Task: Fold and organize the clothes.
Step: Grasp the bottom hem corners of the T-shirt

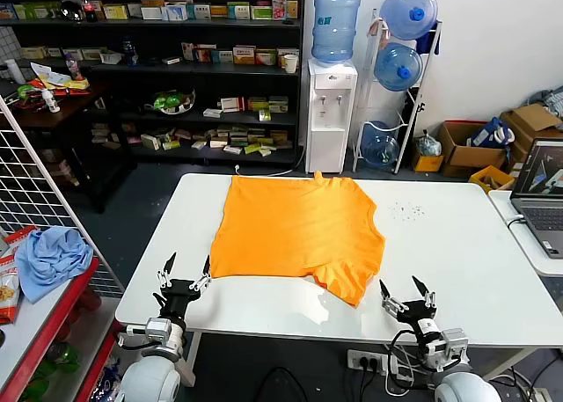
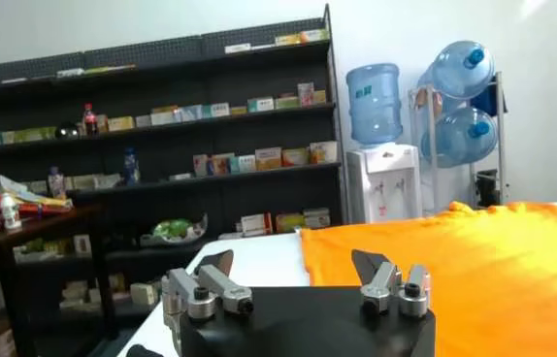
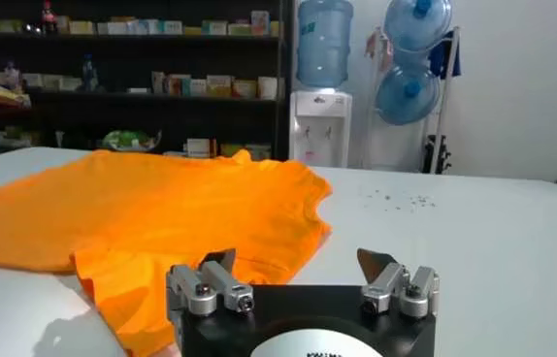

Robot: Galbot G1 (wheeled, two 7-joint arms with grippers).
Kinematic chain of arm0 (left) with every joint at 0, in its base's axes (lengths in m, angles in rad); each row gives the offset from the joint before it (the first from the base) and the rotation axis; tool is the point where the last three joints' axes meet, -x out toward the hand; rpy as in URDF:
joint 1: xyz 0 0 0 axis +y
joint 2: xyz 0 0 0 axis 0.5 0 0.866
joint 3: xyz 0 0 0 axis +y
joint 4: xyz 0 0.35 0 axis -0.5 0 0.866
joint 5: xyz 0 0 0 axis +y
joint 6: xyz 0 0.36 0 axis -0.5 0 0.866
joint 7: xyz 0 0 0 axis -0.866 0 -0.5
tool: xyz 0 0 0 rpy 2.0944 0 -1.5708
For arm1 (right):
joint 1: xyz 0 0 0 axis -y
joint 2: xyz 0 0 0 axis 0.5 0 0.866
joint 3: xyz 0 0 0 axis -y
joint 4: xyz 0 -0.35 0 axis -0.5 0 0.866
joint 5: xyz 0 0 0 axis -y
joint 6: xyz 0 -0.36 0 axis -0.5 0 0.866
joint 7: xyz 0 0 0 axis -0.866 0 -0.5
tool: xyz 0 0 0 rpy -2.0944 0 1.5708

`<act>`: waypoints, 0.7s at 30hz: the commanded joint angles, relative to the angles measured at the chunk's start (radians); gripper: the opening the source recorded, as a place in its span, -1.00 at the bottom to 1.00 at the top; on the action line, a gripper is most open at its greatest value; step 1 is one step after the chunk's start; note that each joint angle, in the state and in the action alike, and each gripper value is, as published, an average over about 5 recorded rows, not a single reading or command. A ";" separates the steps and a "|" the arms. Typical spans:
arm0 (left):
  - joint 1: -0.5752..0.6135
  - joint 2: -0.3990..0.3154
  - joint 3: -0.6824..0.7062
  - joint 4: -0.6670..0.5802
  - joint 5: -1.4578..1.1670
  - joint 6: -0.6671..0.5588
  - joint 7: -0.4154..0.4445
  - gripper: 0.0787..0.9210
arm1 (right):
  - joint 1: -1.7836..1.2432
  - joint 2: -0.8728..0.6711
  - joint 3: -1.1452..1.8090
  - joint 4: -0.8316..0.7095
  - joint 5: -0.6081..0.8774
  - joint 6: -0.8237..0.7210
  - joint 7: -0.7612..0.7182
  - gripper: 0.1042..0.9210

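I am going to grab the orange T-shirt [image 1: 295, 230] with my right gripper next, and I will take it by the edge of its near sleeve [image 1: 355, 302].
The clothes are one bright orange T-shirt [image 1: 295, 230] spread flat on the white table [image 1: 457, 270], plain side up, its collar toward the right. My left gripper [image 1: 186, 272] hovers open at the shirt's near left corner, with nothing between its fingers. In the left wrist view the shirt [image 2: 473, 262] lies just past that open left gripper [image 2: 293, 264]. My right gripper [image 1: 405, 293] stands open near the table's front edge, a little right of the near sleeve. The right wrist view shows the shirt [image 3: 152, 213] ahead of the open right gripper [image 3: 298, 260].
A light blue cloth [image 1: 51, 257] lies on a red side table at the left. An open laptop [image 1: 541, 195] sits on a second table at the right. Behind the table stand dark shelves [image 1: 176, 68], a water dispenser [image 1: 331, 112] and a rack of bottles [image 1: 400, 68].
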 commanded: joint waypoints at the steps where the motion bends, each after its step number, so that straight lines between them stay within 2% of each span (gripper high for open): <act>1: -0.002 0.003 0.002 0.001 -0.008 0.032 -0.003 0.77 | 0.027 -0.002 -0.033 0.009 0.051 -0.118 0.037 0.76; 12: -0.058 0.043 0.073 -0.026 -0.176 0.338 -0.036 0.77 | 0.101 0.010 -0.084 -0.036 0.130 -0.252 0.102 0.76; 21: -0.094 0.034 0.103 0.026 -0.225 0.368 -0.055 0.77 | 0.164 0.037 -0.122 -0.077 0.142 -0.258 0.103 0.76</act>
